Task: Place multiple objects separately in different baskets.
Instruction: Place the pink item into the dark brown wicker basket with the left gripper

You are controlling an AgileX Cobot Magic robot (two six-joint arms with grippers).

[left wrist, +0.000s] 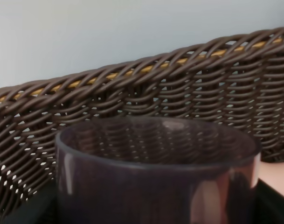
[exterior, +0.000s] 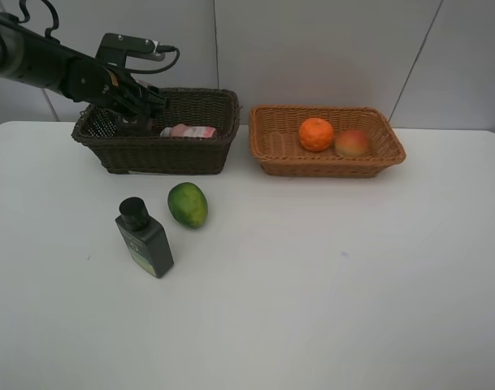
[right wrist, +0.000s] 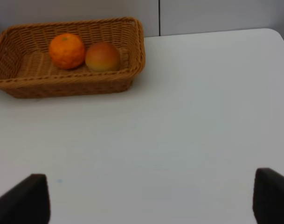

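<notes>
The mauve cup's lower edge (exterior: 135,130) is down inside the dark brown basket's rim (exterior: 194,91), so it is time for my left gripper to open.
My left gripper (exterior: 135,114) reaches down into the left end of the dark brown basket (exterior: 158,154). It is shut on the translucent mauve cup (left wrist: 155,172), which fills the left wrist view, upright, against the basket's woven wall (left wrist: 146,93). The pink white-capped bottle (exterior: 188,131) lies in the same basket. The orange (exterior: 316,134) and the red-yellow fruit (exterior: 353,143) lie in the light tan basket (exterior: 328,166). The green fruit (exterior: 188,205) and the dark green black-capped bottle (exterior: 145,240) are on the table. My right gripper (right wrist: 153,200) is open and empty, outside the exterior high view.
The two baskets stand side by side at the back of the white table (exterior: 328,292). A grey wall rises behind them. In the right wrist view the tan basket (right wrist: 67,86) with the orange (right wrist: 66,50) and the red-yellow fruit (right wrist: 102,57) lies far ahead.
</notes>
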